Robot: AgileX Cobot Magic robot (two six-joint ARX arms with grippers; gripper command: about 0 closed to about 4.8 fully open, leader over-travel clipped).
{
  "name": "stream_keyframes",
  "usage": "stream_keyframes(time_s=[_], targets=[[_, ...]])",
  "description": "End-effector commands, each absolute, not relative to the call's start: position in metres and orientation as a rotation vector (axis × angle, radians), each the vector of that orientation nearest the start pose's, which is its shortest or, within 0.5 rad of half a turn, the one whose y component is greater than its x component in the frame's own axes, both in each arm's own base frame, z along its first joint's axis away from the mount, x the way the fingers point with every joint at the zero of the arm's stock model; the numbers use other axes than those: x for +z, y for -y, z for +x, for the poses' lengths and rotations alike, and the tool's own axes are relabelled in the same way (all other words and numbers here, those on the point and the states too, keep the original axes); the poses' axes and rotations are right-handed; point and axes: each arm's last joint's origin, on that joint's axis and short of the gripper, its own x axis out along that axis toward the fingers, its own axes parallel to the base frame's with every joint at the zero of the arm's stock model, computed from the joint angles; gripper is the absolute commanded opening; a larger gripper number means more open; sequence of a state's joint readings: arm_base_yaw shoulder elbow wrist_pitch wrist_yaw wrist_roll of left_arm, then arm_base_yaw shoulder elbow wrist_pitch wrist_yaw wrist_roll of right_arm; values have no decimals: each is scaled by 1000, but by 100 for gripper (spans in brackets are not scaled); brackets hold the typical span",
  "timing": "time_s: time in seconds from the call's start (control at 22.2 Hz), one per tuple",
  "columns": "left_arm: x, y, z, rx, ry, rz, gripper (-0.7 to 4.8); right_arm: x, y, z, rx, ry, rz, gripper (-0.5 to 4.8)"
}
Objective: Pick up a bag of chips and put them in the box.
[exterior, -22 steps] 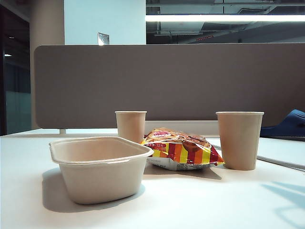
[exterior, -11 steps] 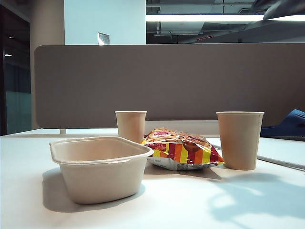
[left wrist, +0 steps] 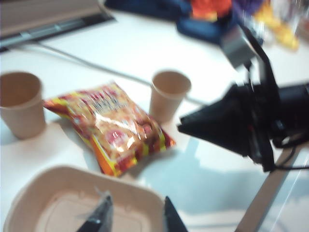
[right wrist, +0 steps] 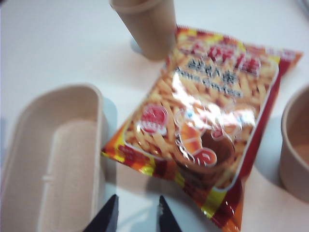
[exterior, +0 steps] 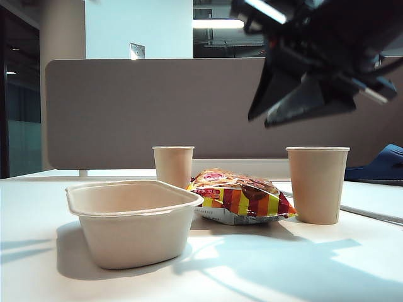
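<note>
The bag's middle puffs up wide and round, so my right gripper next needs to hold the bag by its thin striped corner (exterior: 289, 211) (right wrist: 226, 211).
The bag of chips (exterior: 242, 198) lies flat on the white table between two tan cups, its red, orange and yellow striped edge toward the exterior camera. The beige box (exterior: 132, 220) stands at its left, with nothing in it. My right gripper (exterior: 259, 121) hangs dark and high above the bag. In the right wrist view it (right wrist: 136, 212) is open, nothing between the fingers, over the table strip between the box (right wrist: 53, 154) and the bag (right wrist: 207, 121). My left gripper (left wrist: 135, 215) is open above the box (left wrist: 58, 203), with the bag (left wrist: 108, 128) beyond it.
One tan paper cup (exterior: 173, 165) stands behind the box and a taller-looking one (exterior: 317, 184) right of the bag. A grey partition (exterior: 157, 113) closes the back. A blue object (exterior: 378, 165) lies at far right. The right arm (left wrist: 241, 125) shows dark in the left wrist view.
The right arm has swung down from the upper right corner into the exterior view, above the bag. Shadows have spread across the table. Bag, box and cups have not moved.
</note>
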State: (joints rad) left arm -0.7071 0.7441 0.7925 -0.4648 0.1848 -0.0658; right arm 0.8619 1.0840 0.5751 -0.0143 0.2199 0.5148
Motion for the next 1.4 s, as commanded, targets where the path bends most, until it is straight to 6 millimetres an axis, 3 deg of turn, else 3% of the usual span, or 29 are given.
stream_keyframes(time_s=[0.05, 0.36, 0.54, 0.86, 1.04, 1.4], targets=[[306, 121, 123, -800, -486, 124, 134, 222, -164, 155, 425, -595, 274, 103], [283, 142, 144, -810, -589, 218, 134, 213, -146, 167, 331, -685, 439, 108], [283, 146, 148, -847, -545, 234, 134, 202, -135, 172, 308, -755, 552, 161], [285, 149, 148, -905, -511, 249, 136, 202, -137, 171, 331, -800, 639, 175], [284, 150, 149, -928, -517, 249, 184, 201, -137, 170, 312, -811, 682, 216], [282, 151, 149, -949, -518, 258, 184, 199, -137, 171, 228, -831, 801, 226]])
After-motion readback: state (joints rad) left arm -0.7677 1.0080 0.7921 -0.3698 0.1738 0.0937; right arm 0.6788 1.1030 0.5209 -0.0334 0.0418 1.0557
